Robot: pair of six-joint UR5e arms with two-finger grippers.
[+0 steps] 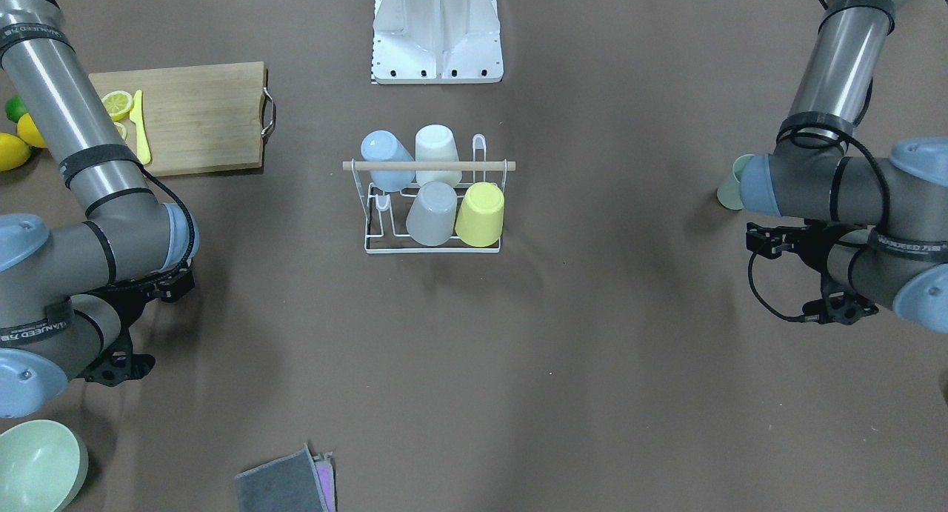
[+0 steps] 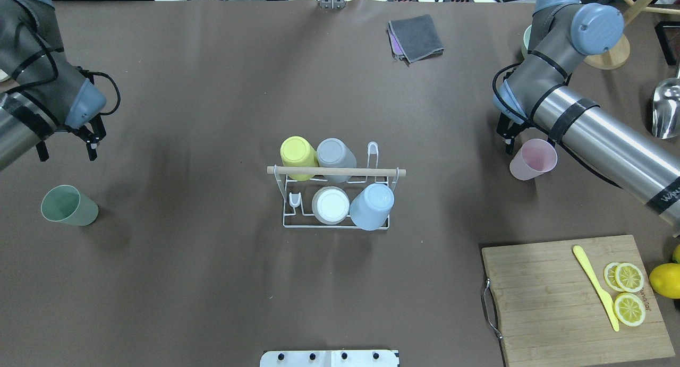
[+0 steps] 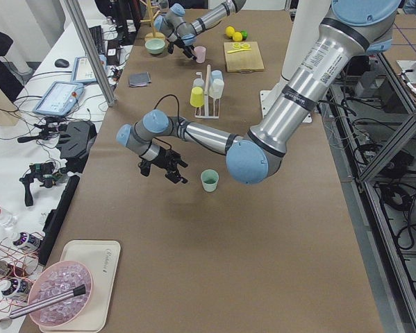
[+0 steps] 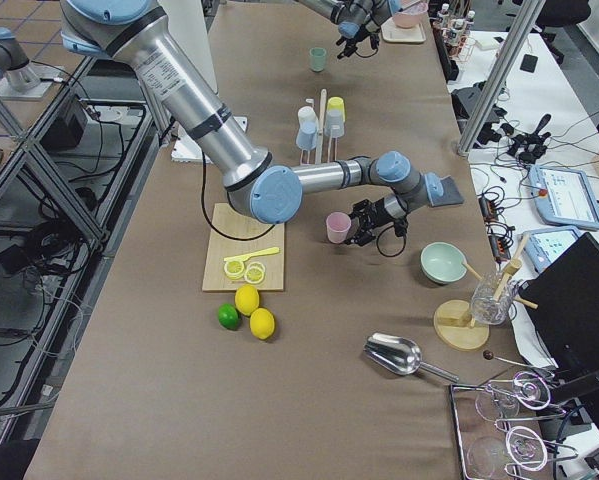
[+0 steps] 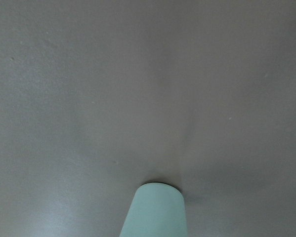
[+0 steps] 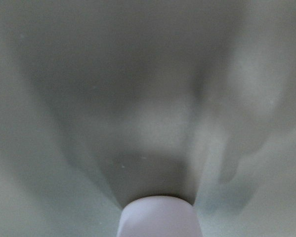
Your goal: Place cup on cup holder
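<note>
The pink cup is for the cup holder, so my right gripper should grab it by its body (image 6: pixel 158 220) next.
The cup holder (image 2: pixel 337 171), a white wire rack with a wooden rod handle, stands mid-table and carries a yellow (image 2: pixel 298 151), a grey (image 2: pixel 334 152), a white (image 2: pixel 330 204) and a blue cup (image 2: pixel 372 206), all upside down. A green cup (image 2: pixel 69 205) stands upright at the left; it also shows in the left wrist view (image 5: pixel 157 210). My left gripper (image 2: pixel 65 150) hovers open just beyond it. A pink cup (image 2: pixel 533 160) stands upright at the right and shows in the right wrist view (image 6: pixel 157 217). My right gripper (image 2: pixel 507 137) is open and empty just beyond it.
A wooden cutting board (image 2: pixel 558 298) with lemon slices (image 2: pixel 629 276) and a yellow knife (image 2: pixel 596 285) lies at the near right, a lemon (image 2: pixel 665 280) beside it. A grey cloth (image 2: pixel 416 37) lies at the far side. A metal scoop (image 2: pixel 666 108) and a wooden stand (image 2: pixel 611 56) are at the far right.
</note>
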